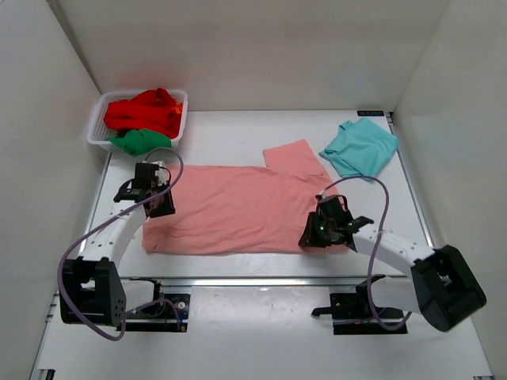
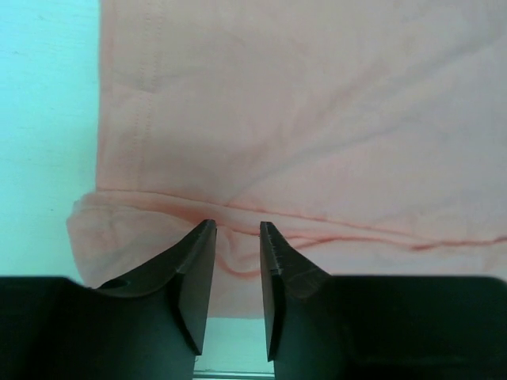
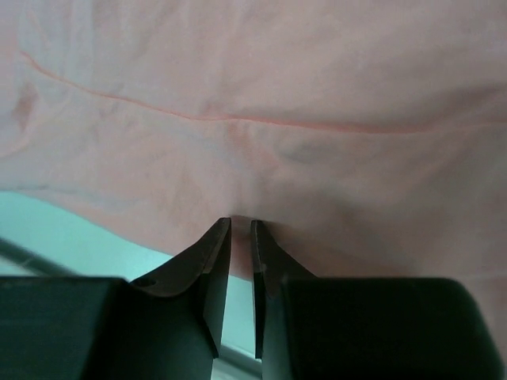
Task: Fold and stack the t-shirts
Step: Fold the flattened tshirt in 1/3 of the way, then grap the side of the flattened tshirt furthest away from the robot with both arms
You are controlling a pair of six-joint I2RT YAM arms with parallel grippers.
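Observation:
My left gripper will next grab the salmon-pink t-shirt's (image 1: 238,210) back hem corner beside the basket, to fold the t-shirt's back side nearward.
A salmon-pink t-shirt (image 1: 238,210) lies spread flat in the middle of the table, one sleeve pointing to the back. My left gripper (image 1: 161,204) is at its left edge. In the left wrist view this gripper (image 2: 238,226) is part open above a puckered fold of the pink hem (image 2: 238,253). My right gripper (image 1: 315,233) is at the shirt's near right corner. In the right wrist view it (image 3: 240,222) pinches the pink edge (image 3: 241,207) between nearly closed jaws. A light teal t-shirt (image 1: 360,146) lies folded at the back right. Red (image 1: 146,111) and green (image 1: 141,141) t-shirts lie in the basket.
A white mesh basket (image 1: 97,127) stands at the back left corner. White walls close in the table on the left, back and right. Both arms' cables loop over the near part of the table.

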